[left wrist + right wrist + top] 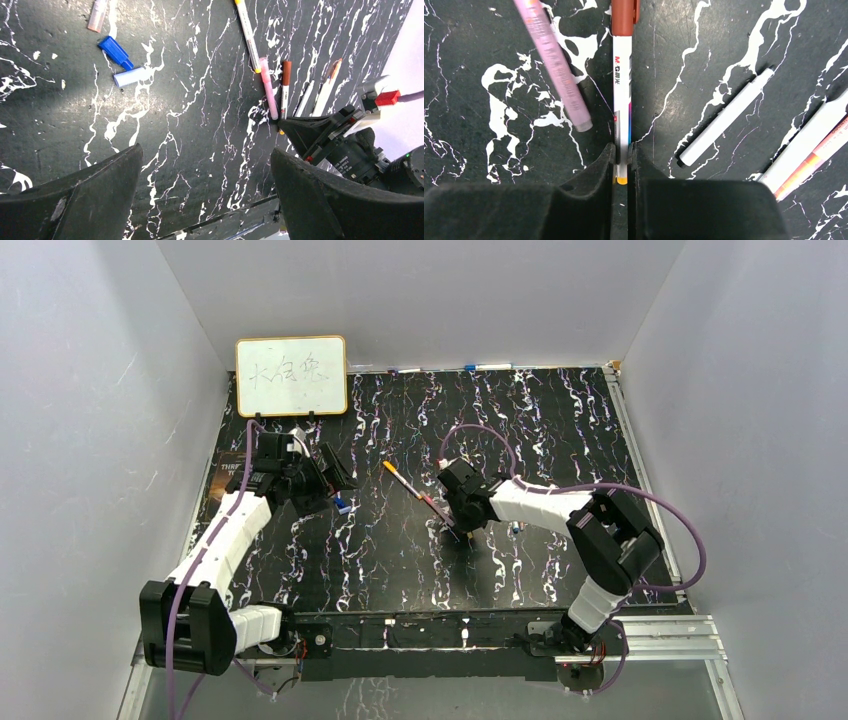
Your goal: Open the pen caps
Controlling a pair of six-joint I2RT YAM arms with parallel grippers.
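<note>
I will next grab the pen's red-brown cap (286, 73) with my left gripper to pull it open, and leave the body of the pen to my right gripper.
In the right wrist view my right gripper (622, 150) is shut on the tail end of a white pen (622, 100) that lies on the table; its yellow end plug shows between the jaws. The pen's red-brown cap (623, 17) sits on its far end. From above, the right gripper (455, 527) is at the table's middle. My left gripper (205, 150) hangs open above bare table, with nothing between its fingers. A loose blue cap (115, 51) and a pale blue cap (131, 76) lie to its upper left.
A pink pen (555, 65), a white capless barrel (724, 117) and orange-striped pens (809, 150) lie close beside the held pen. A yellow-tipped pen (248, 35) lies farther back. A small whiteboard (291, 376) leans on the back wall.
</note>
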